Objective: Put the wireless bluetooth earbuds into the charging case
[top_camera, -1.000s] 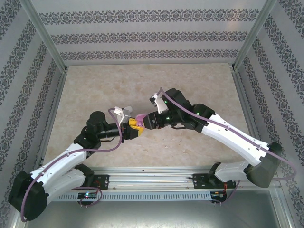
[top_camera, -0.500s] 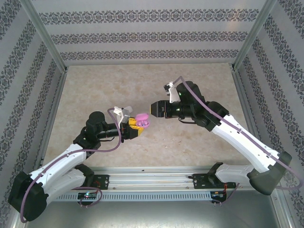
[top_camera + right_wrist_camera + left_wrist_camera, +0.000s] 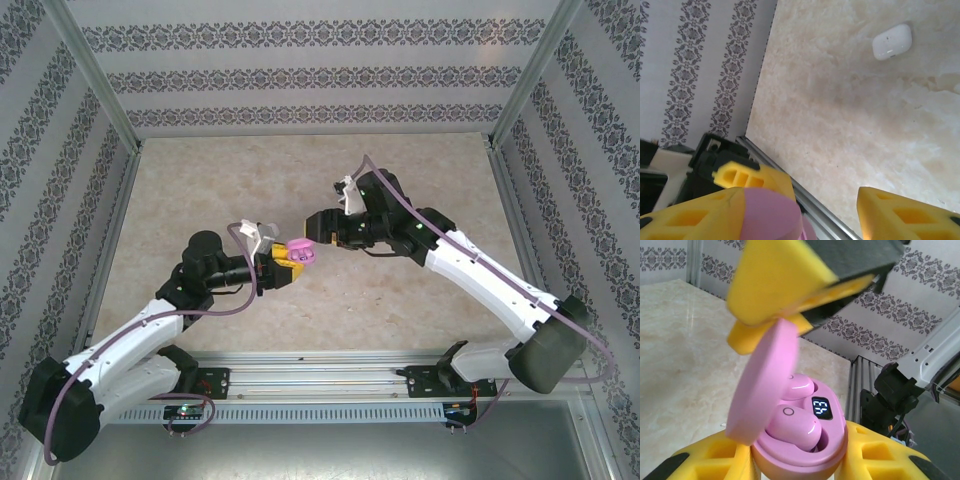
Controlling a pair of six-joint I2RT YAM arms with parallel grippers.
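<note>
My right gripper is going to push the charging case's open lid shut next, over the seated earbuds, and will grab the case (image 3: 301, 252) only once it's closed.
The lilac-pink charging case (image 3: 805, 455) sits gripped between my left gripper's (image 3: 800, 462) yellow fingers (image 3: 880, 460), held above the table. Its lid (image 3: 767, 385) stands open. Two lilac earbuds (image 3: 792, 427) lie seated in its wells beside a lit display (image 3: 822, 408). In the top view the case (image 3: 301, 252) is at the tip of the left gripper (image 3: 288, 262). My right gripper (image 3: 318, 228) is open, with one yellow finger (image 3: 785, 280) against the top of the lid (image 3: 767, 215) and the other finger (image 3: 910, 215) well apart. The white earbuds are out of view.
A white pebble-like case (image 3: 892, 42) lies shut on the marble tabletop (image 3: 850, 115) beyond the right gripper. The table's metal edge rail (image 3: 815, 207) runs well in front of the held case. Patterned walls (image 3: 320, 80) enclose the workspace.
The right gripper drew back to the right from the case, then came back in against its lid. The left arm has kept the case nearly still.
</note>
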